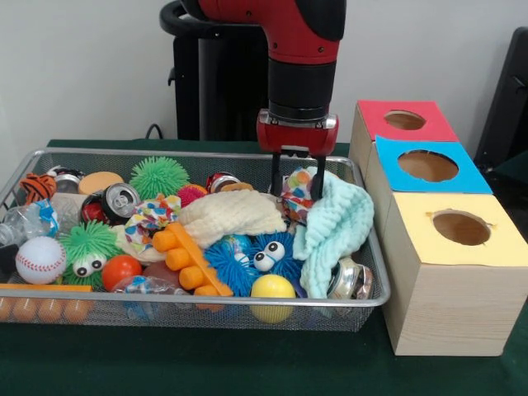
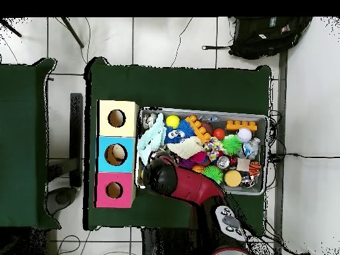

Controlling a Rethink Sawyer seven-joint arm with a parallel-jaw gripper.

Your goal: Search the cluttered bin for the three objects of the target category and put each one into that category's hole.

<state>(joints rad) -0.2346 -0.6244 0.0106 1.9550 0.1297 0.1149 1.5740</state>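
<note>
I will next grab the dotted white fabric piece by its bunched edge (image 1: 299,185) with my gripper. Then I can drop the piece into the yellow-topped hole (image 1: 461,228).
The wire mesh bin (image 1: 198,154) is full of toys; it also shows in the overhead view (image 2: 267,153). My gripper (image 1: 296,195) reaches down into its far right part. It is open, with one finger on each side of a white dotted fabric piece (image 1: 299,185). A second dotted piece (image 1: 148,216) lies left of the middle, next to a drink can. I see no third one. The yellow-topped hole (image 1: 461,228) is in the nearest wooden box, right of the bin, and shows in the overhead view (image 2: 116,118). In the overhead view the arm hides the gripper.
A mint-green waffle cloth (image 1: 338,227) hangs over the bin's right end beside the gripper. A cream cloth (image 1: 231,213), spiky balls, cans and an orange block (image 1: 191,262) fill the bin. The blue-topped (image 1: 427,165) and red-topped (image 1: 404,120) holes lie behind the yellow one.
</note>
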